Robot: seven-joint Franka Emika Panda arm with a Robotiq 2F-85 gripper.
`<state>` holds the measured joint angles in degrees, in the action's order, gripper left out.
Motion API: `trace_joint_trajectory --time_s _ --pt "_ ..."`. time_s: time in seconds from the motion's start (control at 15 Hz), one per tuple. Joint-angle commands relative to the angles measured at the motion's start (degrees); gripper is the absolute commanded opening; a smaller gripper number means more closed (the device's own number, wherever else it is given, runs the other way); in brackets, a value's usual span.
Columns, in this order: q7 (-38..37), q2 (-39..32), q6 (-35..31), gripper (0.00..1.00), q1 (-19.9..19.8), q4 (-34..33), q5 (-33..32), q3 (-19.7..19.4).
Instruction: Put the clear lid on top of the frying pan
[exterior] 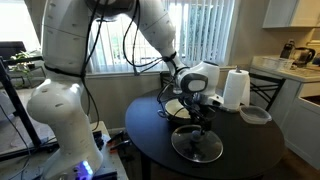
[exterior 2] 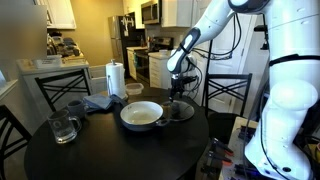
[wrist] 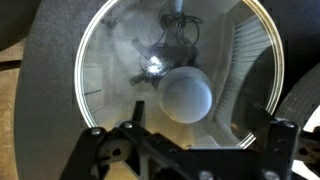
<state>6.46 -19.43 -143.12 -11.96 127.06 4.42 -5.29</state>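
Observation:
My fingers are above the knob [exterior: 196, 136] [wrist: 185, 95] between them, so closing now would miss the knob. My gripper lowers first, then closes on the knob.
The clear lid [exterior: 197, 146] lies flat on the dark round table, glass with a thin metal rim. It also shows in an exterior view [exterior 2: 181, 111], just right of the frying pan [exterior 2: 142, 115], which has a cream inside and a dark outside. The pan is partly hidden behind the gripper in an exterior view [exterior: 174, 104]. In the wrist view the lid [wrist: 120, 70] fills the frame, with its round pale knob [wrist: 187, 95] at the centre. My gripper [wrist: 200, 138] hangs just above the lid, open, its fingers either side of the knob and holding nothing. It shows in both exterior views [exterior: 204, 112] [exterior 2: 180, 93].
A paper towel roll [exterior: 235, 88] [exterior 2: 114, 78] and a clear plastic container [exterior: 256, 115] stand at the table's far side. A glass mug [exterior 2: 63, 127] and a blue cloth [exterior 2: 100, 102] lie near the pan. Chairs surround the table [exterior: 240, 150].

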Motion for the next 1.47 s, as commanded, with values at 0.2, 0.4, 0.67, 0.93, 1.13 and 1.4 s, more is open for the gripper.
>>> trace_joint_trajectory --time_s 0.2,0.4,0.67,0.93,1.13,1.4 --pt "4.68 -6.85 2.53 1.0 -1.71 -6.0 3.26 1.59" --pt "4.53 -8.03 1.75 1.0 -2.74 -6.11 4.41 2.03" --pt "4.12 -7.73 0.86 1.0 -3.45 -4.93 5.45 2.44" --pt "3.74 -7.59 0.97 1.0 -3.34 -4.77 5.48 2.3" --pt "3.5 -7.64 1.15 0.75 -3.15 -4.88 5.2 2.17" --pt "2.75 -7.57 1.39 0.54 -2.74 -4.96 4.69 1.82"
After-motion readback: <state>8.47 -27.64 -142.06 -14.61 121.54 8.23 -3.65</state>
